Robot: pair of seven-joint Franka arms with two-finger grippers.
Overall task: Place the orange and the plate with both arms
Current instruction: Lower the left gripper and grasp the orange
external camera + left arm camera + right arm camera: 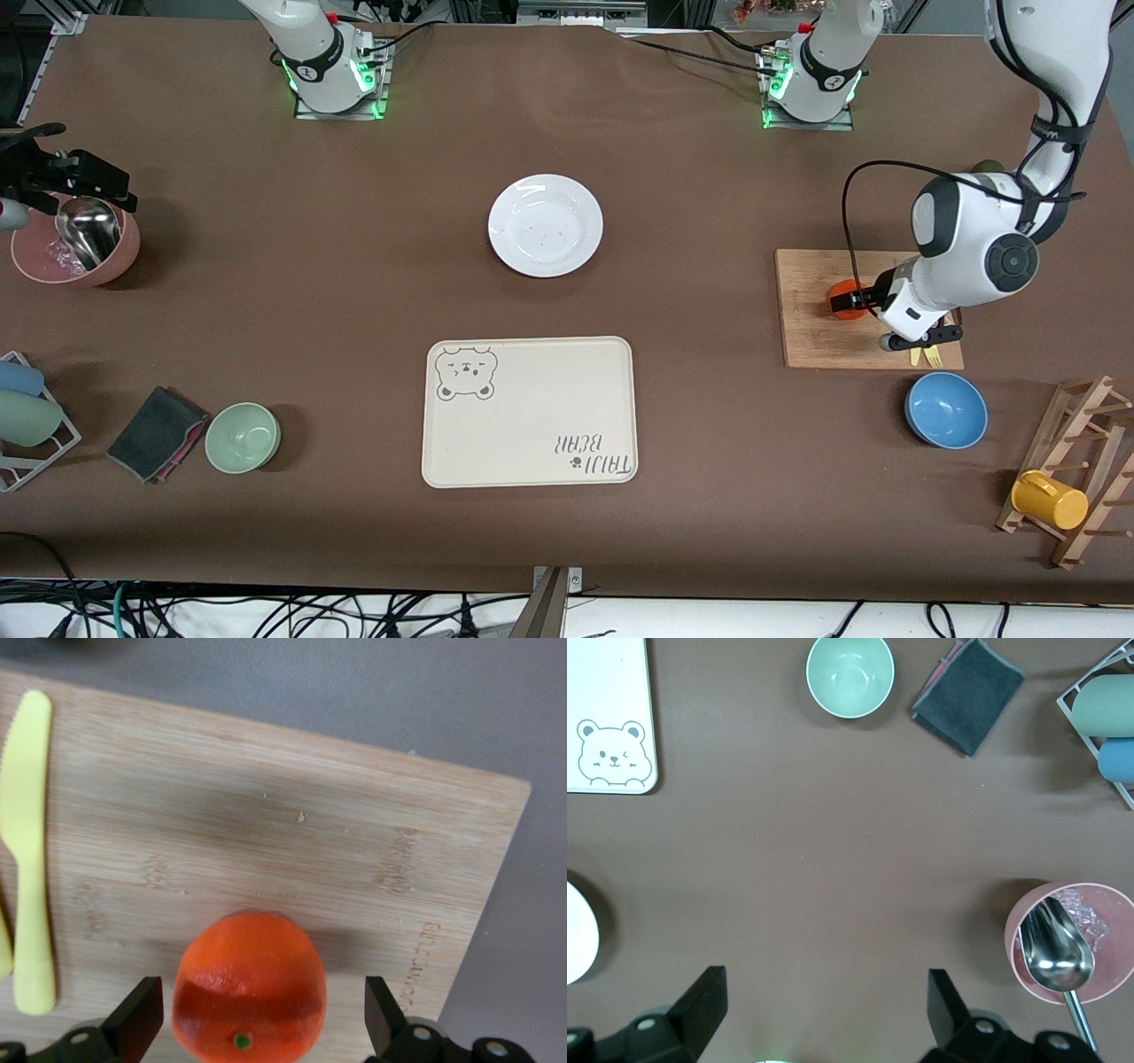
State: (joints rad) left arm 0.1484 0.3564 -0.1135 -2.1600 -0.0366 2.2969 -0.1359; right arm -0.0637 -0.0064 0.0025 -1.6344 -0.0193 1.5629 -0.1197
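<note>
The orange (844,299) has to go on the white plate (545,225), so the robot's left gripper should grab it by its round sides next.
The orange (844,299) lies on a wooden cutting board (815,341) toward the left arm's end of the table. My left gripper (861,301) is low over the board, open, with a finger on each side of the orange (250,992). Its fingertips (140,1017) stand apart from the fruit. The white plate (545,225) lies empty on the table, farther from the front camera than the bear tray (529,411). My right gripper (824,992) is open and empty, high over bare table near its base. It shows at the left edge of the front view.
A yellow plastic knife (30,850) lies on the board. A blue bowl (945,410) and a wooden rack with a yellow mug (1050,500) stand nearby. A green bowl (243,437), grey cloth (157,433), cup rack (27,416) and a pink bowl with a metal scoop (80,239) are at the right arm's end.
</note>
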